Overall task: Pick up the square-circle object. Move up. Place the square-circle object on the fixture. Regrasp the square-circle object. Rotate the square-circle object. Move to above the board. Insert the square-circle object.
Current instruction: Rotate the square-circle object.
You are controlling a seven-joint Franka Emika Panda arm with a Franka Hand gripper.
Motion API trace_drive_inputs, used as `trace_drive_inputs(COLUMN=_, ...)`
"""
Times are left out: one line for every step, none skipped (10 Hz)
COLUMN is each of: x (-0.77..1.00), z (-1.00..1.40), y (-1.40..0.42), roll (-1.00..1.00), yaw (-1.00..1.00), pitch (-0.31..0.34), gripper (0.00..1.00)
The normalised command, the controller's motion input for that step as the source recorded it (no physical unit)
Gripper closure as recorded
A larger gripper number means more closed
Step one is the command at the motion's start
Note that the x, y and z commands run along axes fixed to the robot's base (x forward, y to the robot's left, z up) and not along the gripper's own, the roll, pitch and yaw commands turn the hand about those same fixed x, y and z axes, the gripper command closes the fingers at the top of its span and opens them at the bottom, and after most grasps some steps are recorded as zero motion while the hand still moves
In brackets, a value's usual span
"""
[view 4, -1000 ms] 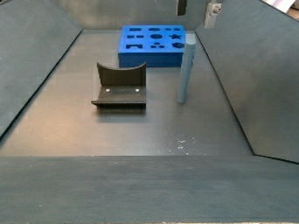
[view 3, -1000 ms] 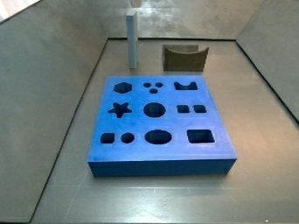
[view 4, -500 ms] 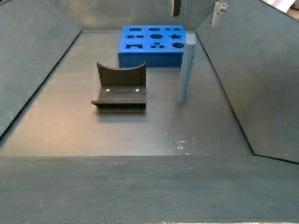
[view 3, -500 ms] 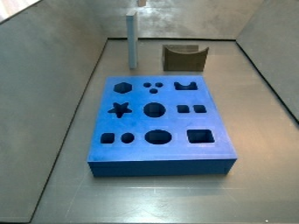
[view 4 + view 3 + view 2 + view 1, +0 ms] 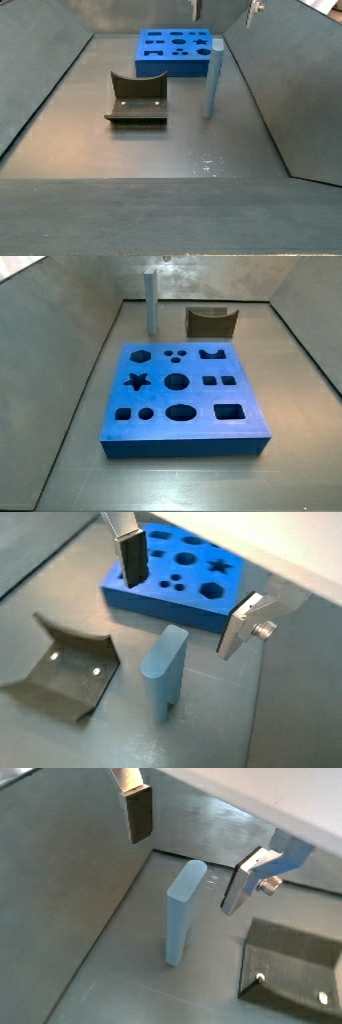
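I should next grab the upright object by its upper end (image 5: 151,276) with my gripper, to insert the square-circle object into the blue board (image 5: 150,398).
The square-circle object (image 5: 181,913) (image 5: 163,682) is a slim light grey-blue peg standing upright on the floor by itself. In one side view (image 5: 151,306) (image 5: 210,80) it stands between the blue board (image 5: 150,398) (image 5: 167,62) and the back wall, and in the other in front of the board's right corner. The dark fixture (image 5: 210,322) (image 5: 136,98) sits apart from it on the floor. My gripper (image 5: 187,866) (image 5: 183,612) hangs open well above the peg's top, with nothing between its fingers (image 5: 139,816). Only the finger ends (image 5: 198,9) show at the upper edge of a side view.
Grey sloping walls (image 5: 80,326) (image 5: 267,90) close in the floor on all sides. The board (image 5: 160,604) carries star, round, square and oval holes. The fixture (image 5: 60,672) (image 5: 297,966) lies to one side of the peg.
The gripper has stayed at the same height, almost out of both side views. The peg, board and fixture have stayed put.
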Motion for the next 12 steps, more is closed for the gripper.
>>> trace_drive_inputs(x=0.04, z=-0.02, y=0.0, roll=-0.07, yaw=1.0, pitch=0.032, gripper=0.0)
trace_drive_inputs(x=0.04, z=-0.02, y=0.0, roll=-0.09, yaw=1.0, pitch=0.038, gripper=0.0)
trace_drive_inputs(x=0.04, z=-0.02, y=0.0, roll=-0.1, yaw=1.0, pitch=0.043, gripper=0.0)
trace_drive_inputs(x=0.04, z=-0.02, y=0.0, roll=-0.12, yaw=0.84, pitch=0.051, gripper=0.0)
trace_drive_inputs(x=0.04, z=-0.02, y=0.0, roll=-0.12, yaw=0.58, pitch=0.05, gripper=0.0)
trace_drive_inputs(x=0.04, z=-0.01, y=0.0, roll=-0.12, yaw=0.3, pitch=0.05, gripper=0.0)
trace_drive_inputs(x=0.0, z=-1.0, y=0.13, roll=-0.12, yaw=0.19, pitch=0.05, gripper=0.0)
trace_drive_inputs(x=0.02, z=-1.0, y=0.13, roll=-0.11, yaw=0.11, pitch=0.028, gripper=0.0)
trace_drive_inputs(x=0.03, z=-1.0, y=0.11, roll=-0.11, yaw=0.09, pitch=0.005, gripper=0.0)
trace_drive_inputs(x=0.03, z=-0.93, y=0.07, roll=-0.1, yaw=0.06, pitch=-0.029, gripper=0.0)
trace_drive_inputs(x=0.02, z=-0.83, y=0.05, roll=-0.1, yaw=0.05, pitch=-0.041, gripper=0.0)
trace_drive_inputs(x=0.01, z=-0.61, y=0.03, roll=-0.1, yaw=0.04, pitch=-0.056, gripper=0.0)
